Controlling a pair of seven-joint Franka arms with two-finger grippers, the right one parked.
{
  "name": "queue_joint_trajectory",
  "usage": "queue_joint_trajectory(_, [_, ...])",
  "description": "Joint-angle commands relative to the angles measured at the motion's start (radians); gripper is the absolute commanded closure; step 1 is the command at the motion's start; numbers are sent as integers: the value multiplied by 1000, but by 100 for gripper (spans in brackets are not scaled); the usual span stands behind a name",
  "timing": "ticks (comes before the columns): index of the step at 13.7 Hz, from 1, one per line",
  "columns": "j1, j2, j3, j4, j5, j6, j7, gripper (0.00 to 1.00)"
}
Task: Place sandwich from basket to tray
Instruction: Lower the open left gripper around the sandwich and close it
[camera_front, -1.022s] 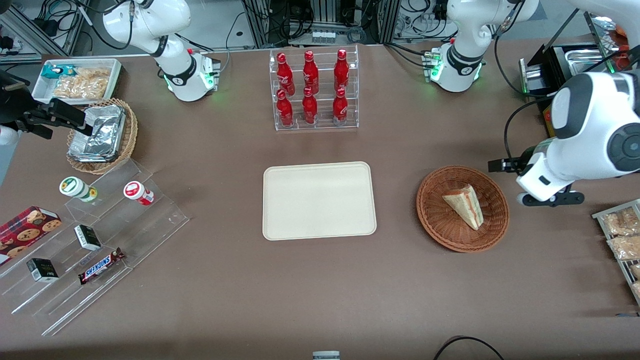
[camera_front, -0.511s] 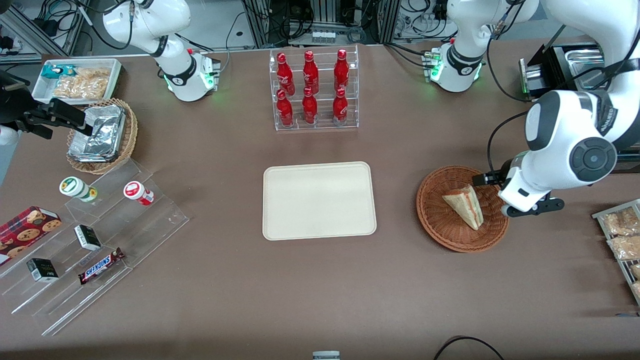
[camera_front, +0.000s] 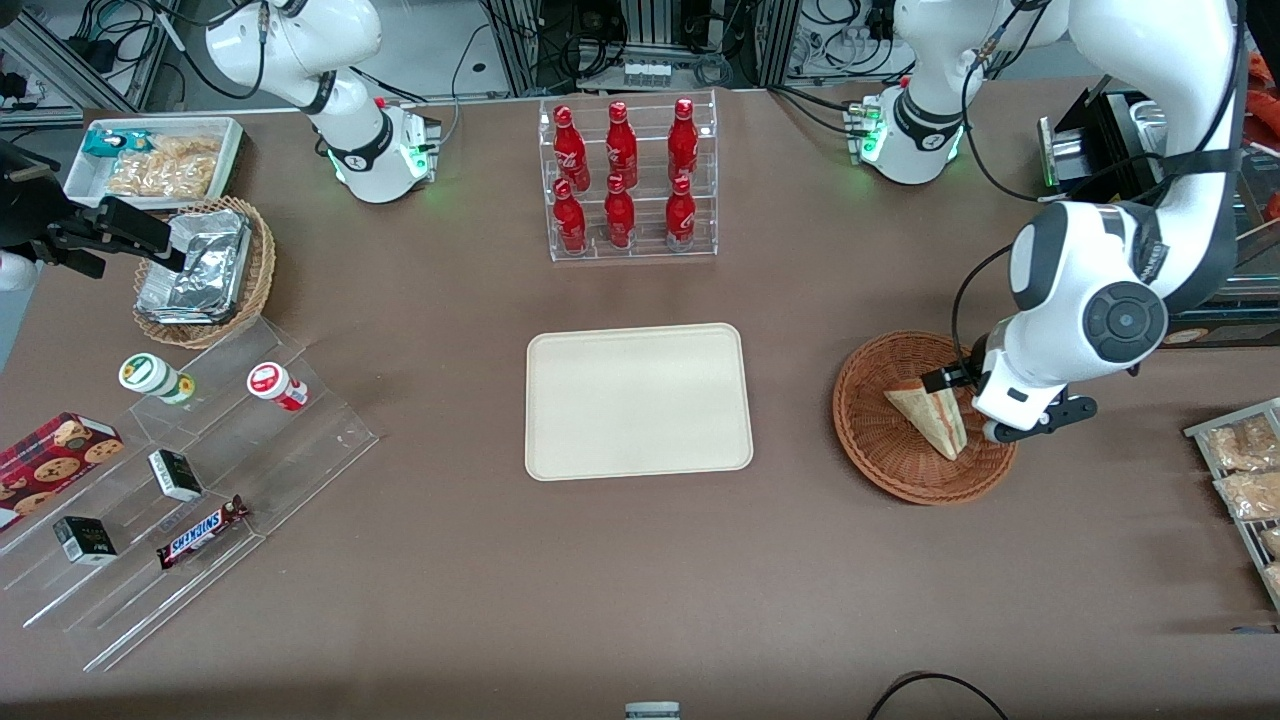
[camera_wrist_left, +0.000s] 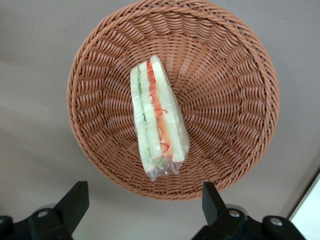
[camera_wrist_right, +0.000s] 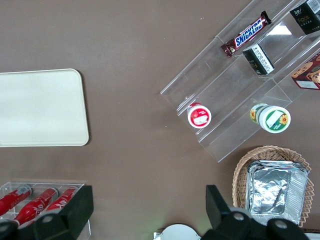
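To move the sandwich from the basket onto the tray, my left gripper next needs to grab it by its crinkled wrapper end (camera_wrist_left: 163, 167).
The sandwich (camera_front: 930, 410) lies in the reddish-brown wicker basket (camera_front: 870, 440), a wrapped triangular wedge with red and green filling along its cut edge. In the left wrist view the sandwich (camera_wrist_left: 157, 117) lies near the middle of the basket (camera_wrist_left: 225, 100). My left gripper (camera_front: 990, 400) hovers above the basket's rim on the working arm's side, just beside the sandwich. In the left wrist view the gripper (camera_wrist_left: 142, 200) is open and empty, with its fingers (camera_wrist_left: 75, 200) spread wider than the sandwich. The cream tray (camera_front: 638, 400) lies bare at the table's middle and also shows in the right wrist view (camera_wrist_right: 40, 107).
A clear rack of red bottles (camera_front: 627, 180) stands farther from the front camera than the tray. A tiered clear stand with snacks (camera_front: 190, 470), a tan basket of foil packets (camera_front: 205, 270) and a white bin (camera_front: 155, 160) lie toward the parked arm's end. Snack packets (camera_front: 1240, 470) lie at the working arm's end.
My left arm has swung in from the working arm's end of the table, and the gripper now hangs over the basket's rim beside the sandwich. The sandwich has not moved.
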Motion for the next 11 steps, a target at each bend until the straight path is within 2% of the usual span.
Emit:
queue_joint_trajectory(1, [-6,-39,3,-118,14,135,-55,0])
queue_joint_trajectory(5, [-6,-50,1,-258,14,358,-185,0])
queue_joint_trajectory(11, [-5,-28,3,-255,12,375,-311,0])
